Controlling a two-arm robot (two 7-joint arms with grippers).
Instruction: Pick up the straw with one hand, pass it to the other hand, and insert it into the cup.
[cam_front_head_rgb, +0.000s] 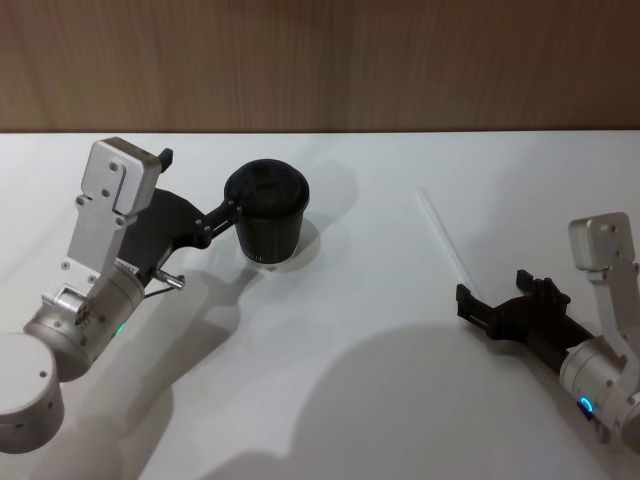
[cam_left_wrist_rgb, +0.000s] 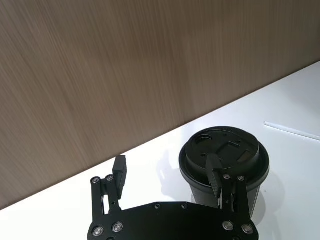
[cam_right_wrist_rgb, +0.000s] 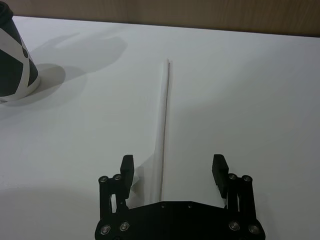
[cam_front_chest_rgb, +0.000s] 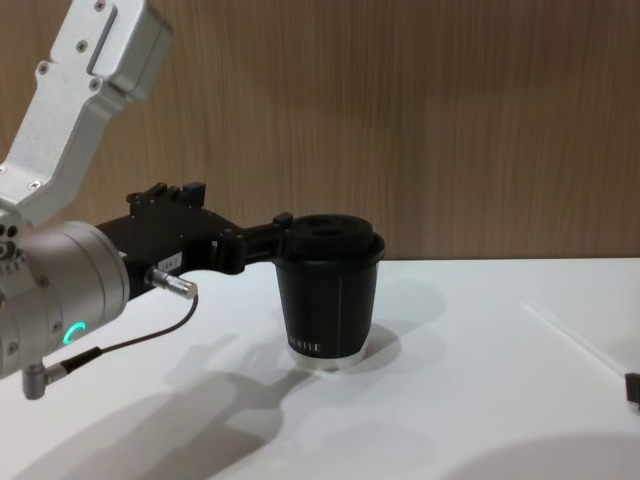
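Observation:
The white straw's upper end (cam_front_head_rgb: 422, 192) should stay free to pass to my left gripper. My right gripper should grab the straw by its lower end (cam_front_head_rgb: 474, 289) next.
The black cup (cam_front_head_rgb: 266, 213) with its domed lid stands upright on the white table, left of centre. My left gripper (cam_front_head_rgb: 197, 184) is open beside it. One of its fingertips (cam_left_wrist_rgb: 215, 172) sits against the cup's (cam_left_wrist_rgb: 225, 160) near side, and the cup is not between the fingers. The white straw (cam_front_head_rgb: 443, 233) lies flat on the table to the right. My right gripper (cam_front_head_rgb: 493, 285) is open low at the straw's near end. In the right wrist view the straw (cam_right_wrist_rgb: 165, 115) runs between the fingers of the right gripper (cam_right_wrist_rgb: 173, 167), nearer one of them.
A wood-panelled wall (cam_front_head_rgb: 320, 60) closes off the table's (cam_front_head_rgb: 350, 330) far edge just behind the cup. A thin black cable (cam_front_chest_rgb: 130, 340) hangs from my left wrist. Bare table lies between the cup and the straw.

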